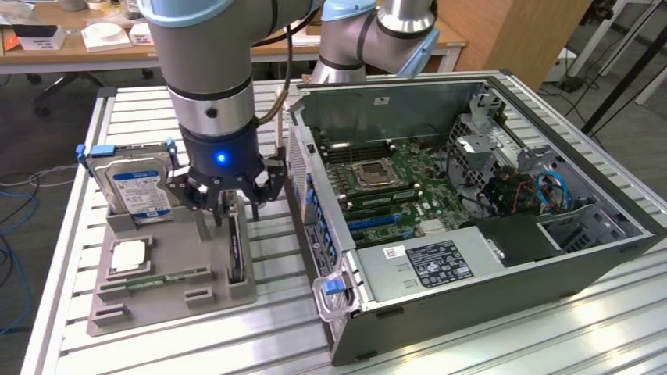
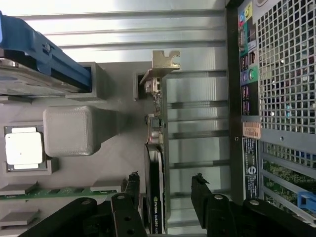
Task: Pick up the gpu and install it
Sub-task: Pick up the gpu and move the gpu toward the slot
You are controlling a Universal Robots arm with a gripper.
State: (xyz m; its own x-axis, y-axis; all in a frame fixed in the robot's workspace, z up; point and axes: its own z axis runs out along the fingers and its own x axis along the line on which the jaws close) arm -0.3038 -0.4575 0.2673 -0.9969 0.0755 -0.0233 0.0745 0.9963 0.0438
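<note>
The robot's fingers are slightly too high for the dark GPU card (image 1: pixel 237 254), with a wide gap beside it, so they would miss if they closed now. The gripper needs to go down first and then close on the card.
The gpu (image 1: pixel 237 251) is a thin dark card standing on edge in a slot of the grey holder tray (image 1: pixel 167 314), to the exterior view's left of the open computer case. Its silvery bracket end (image 2: pixel 160 69) points away from the fingers. My gripper (image 1: pixel 231 209) hangs straight down over the card, with the card's near end sticking out clear. In the wrist view the gripper (image 2: pixel 165 179) is open, with one black finger on each side of the gpu (image 2: pixel 154 173). One fingertip (image 2: pixel 133 180) sits close beside the card, and the other (image 2: pixel 198 181) stands clearly apart from it.
The tray also holds a hard drive (image 1: pixel 140 187) in a blue bracket, a CPU (image 1: pixel 127 256) and a green RAM stick (image 1: pixel 156 279). The open case (image 1: pixel 583 258) with its motherboard (image 1: pixel 386 187) lies to the exterior view's right; its perforated rear wall (image 2: pixel 284 89) runs close alongside the card.
</note>
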